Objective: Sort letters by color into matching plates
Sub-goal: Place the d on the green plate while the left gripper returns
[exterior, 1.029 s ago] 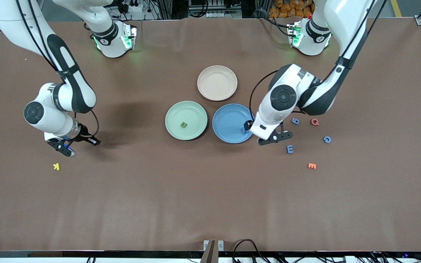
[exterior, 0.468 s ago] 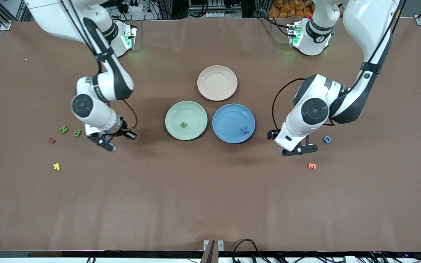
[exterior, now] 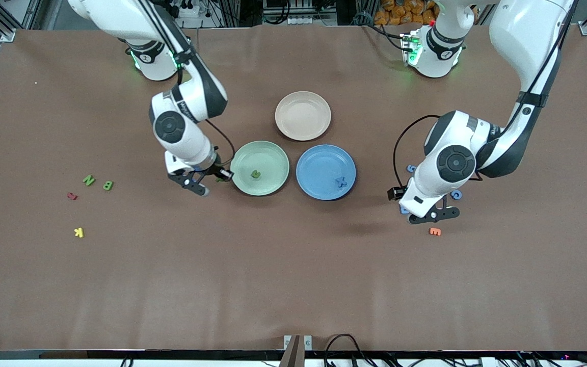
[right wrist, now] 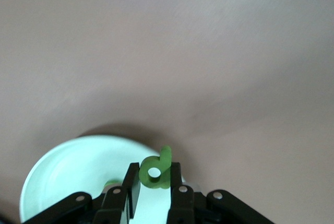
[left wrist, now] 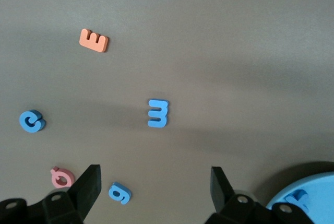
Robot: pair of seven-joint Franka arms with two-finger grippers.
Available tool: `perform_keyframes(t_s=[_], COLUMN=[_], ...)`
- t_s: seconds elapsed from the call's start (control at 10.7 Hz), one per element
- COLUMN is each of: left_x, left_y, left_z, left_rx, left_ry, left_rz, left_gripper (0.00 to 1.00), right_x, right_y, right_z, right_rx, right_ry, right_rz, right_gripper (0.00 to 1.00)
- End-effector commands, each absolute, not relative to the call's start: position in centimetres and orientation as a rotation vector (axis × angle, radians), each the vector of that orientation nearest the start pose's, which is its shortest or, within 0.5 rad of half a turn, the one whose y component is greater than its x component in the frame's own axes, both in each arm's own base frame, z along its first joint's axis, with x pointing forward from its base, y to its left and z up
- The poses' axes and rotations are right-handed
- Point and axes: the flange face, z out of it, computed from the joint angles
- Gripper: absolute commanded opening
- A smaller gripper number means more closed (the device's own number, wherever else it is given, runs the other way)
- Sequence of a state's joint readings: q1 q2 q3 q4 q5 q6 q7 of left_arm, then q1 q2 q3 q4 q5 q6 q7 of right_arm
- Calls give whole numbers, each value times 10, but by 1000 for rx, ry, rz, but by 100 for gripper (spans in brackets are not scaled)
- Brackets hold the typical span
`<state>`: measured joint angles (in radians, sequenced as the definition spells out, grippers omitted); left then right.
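The green letter sticks out over the green plate's rim, so my right gripper should keep holding it and move about 6 cm across, toward the plate's flat middle, before it lets go.
My right gripper [exterior: 211, 182] is shut on a green letter [right wrist: 164, 159] and hangs at the rim of the pale green plate [exterior: 245, 153], toward the right arm's end. Another green letter [exterior: 256, 174] lies in that plate. A blue X [exterior: 342, 181] lies in the blue plate [exterior: 319, 163]. My left gripper [left wrist: 155, 182] is open over loose blue letters: an m shape [left wrist: 157, 113], a 9 shape [left wrist: 120, 192] and a c [left wrist: 32, 121]. Green N [exterior: 88, 180] and B [exterior: 108, 185] lie toward the right arm's end.
A beige plate [exterior: 302, 115] sits farther from the front camera than the other two. An orange E [exterior: 434, 232] and a pink-red letter [left wrist: 61, 177] lie among the blue ones. A red letter [exterior: 72, 195] and a yellow K [exterior: 79, 232] lie near the green N and B.
The right arm carried its green letter from the right arm's end of the table to the green plate's rim. The left arm left the blue plate, where the X lies, and moved over the loose blue letters.
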<state>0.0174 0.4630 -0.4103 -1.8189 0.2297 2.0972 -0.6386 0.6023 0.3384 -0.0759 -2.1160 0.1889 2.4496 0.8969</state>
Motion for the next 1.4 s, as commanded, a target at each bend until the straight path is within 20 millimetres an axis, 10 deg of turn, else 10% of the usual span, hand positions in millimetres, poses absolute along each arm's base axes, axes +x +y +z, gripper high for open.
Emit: perform_keyframes(t_s=[0.0,0.28,0.37,0.47,0.84,1.31], left_x=[596,598,598,598,587,580], left_y=[-192,-189,-190,-191,-192,-187], left_z=[270,250,246,242,220,200], left_rx=[-3050,-3074,-3078,-3081,-3140,-3132], left_ry=[-179,-170,-175,-176,-186,-144], left_rz=[97,58,57,60,-29,-45], left_gripper=[90,72,68,65,60,58], right_x=[489,490,491,490,495,547], right_y=[329,352,352,352,345,232], right_z=[257,245,241,239,242,243], right_rx=[-2929,-2929,-2930,-2911,-2936,-2998], right_ry=[828,853,861,945,893,795], right_rz=[129,134,136,144,140,173], right_gripper=[16,17,34,99,100,100])
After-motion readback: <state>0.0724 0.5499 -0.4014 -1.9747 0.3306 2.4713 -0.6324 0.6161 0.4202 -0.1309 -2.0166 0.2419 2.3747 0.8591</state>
